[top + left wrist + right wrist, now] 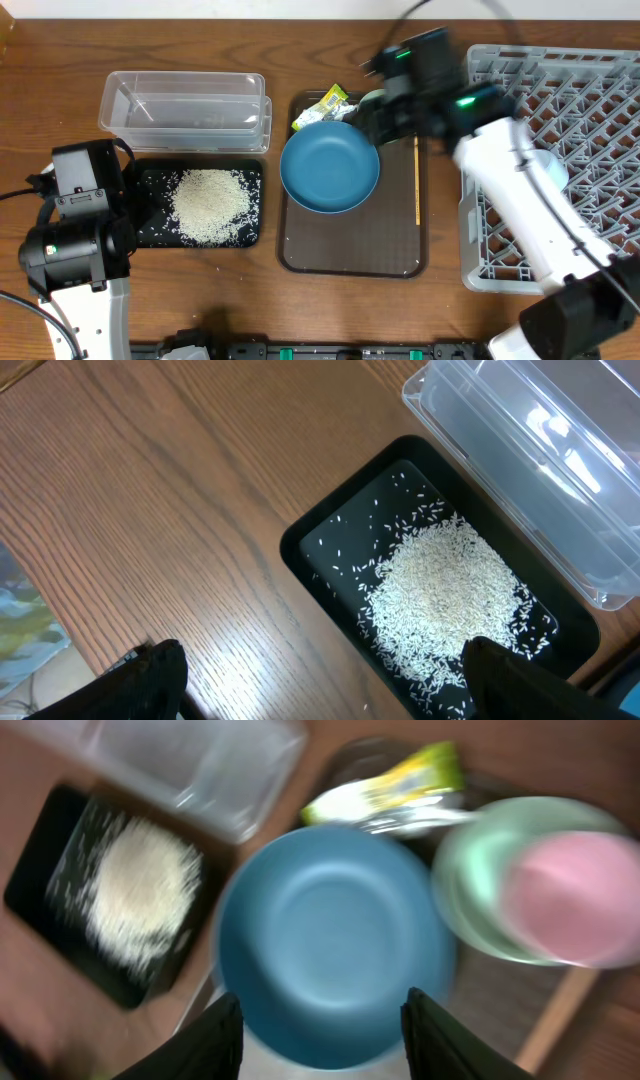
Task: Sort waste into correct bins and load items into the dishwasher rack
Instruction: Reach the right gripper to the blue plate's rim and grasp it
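Observation:
My right gripper pinches the dark-blue plate's rim (285, 172) on the side toward the black tray (150, 225) next, to turn the plate face-down into the dishwasher rack.
The rice (210, 203) lies heaped in the black tray (150, 225), also seen in the left wrist view (440, 595). The clear tub (185, 108) stands behind it and holds nothing. The dark-blue plate (330, 167) lies on the brown serving tray, with the yellow-green wrapper (325, 104) behind it and the chopstick (417, 180) to its right. My right gripper (325, 1040) is open above the plate (330, 935). The pink cup (580, 895) sits in the mint-green bowl (475, 870). My left gripper (330, 690) is open beside the black tray's left edge.
The brown serving tray (350, 255) sits at the table's middle. The grey dishwasher rack (580, 110) fills the right side, and my right arm (510, 170) crosses its left edge. The right wrist view is blurred.

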{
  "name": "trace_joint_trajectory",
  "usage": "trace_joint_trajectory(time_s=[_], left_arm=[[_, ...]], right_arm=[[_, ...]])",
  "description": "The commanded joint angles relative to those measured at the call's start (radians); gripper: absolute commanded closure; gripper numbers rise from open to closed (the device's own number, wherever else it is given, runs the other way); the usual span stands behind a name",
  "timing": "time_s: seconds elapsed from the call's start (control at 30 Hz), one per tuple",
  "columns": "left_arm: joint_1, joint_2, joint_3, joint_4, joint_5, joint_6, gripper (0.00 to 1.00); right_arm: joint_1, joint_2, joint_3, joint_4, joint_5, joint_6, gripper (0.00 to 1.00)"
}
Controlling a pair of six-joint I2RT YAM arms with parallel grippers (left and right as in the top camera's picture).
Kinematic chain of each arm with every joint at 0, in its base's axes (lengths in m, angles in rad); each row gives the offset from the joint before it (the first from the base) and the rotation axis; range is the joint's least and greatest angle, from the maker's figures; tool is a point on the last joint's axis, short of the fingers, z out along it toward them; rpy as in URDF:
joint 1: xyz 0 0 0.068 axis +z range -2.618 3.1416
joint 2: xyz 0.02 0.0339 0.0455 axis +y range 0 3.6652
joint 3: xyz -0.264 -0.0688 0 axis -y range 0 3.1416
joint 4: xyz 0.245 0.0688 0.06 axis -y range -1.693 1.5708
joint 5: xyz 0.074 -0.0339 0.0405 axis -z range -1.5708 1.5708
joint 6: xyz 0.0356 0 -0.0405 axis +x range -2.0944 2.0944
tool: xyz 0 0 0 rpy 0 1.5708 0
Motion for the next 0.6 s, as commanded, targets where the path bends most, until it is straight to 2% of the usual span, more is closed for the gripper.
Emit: trace_joint_trajectory(time_s=[0.0,0.13,0.27,0.57], left_arm=[[0.004,0.004,0.002,-0.004,-0.006,0.002,0.09],[0.004,0.004,0.002,-0.004,-0.006,0.002,0.09],[0.004,0.004,0.002,-0.004,-0.006,0.002,0.09],[0.004,0.004,0.002,-0.004,-0.006,0.002,0.1]], right_arm=[[0.122,0.05,0.0,0.008,0.093,-0.068,0.45],[0.25,0.148,0.0,0.024,0.205,-0.07,0.42],[0.327,0.241,0.0,0.045,0.214,-0.07,0.43],[0.399,0.345,0.0,0.058,0.259,-0.063,0.51]])
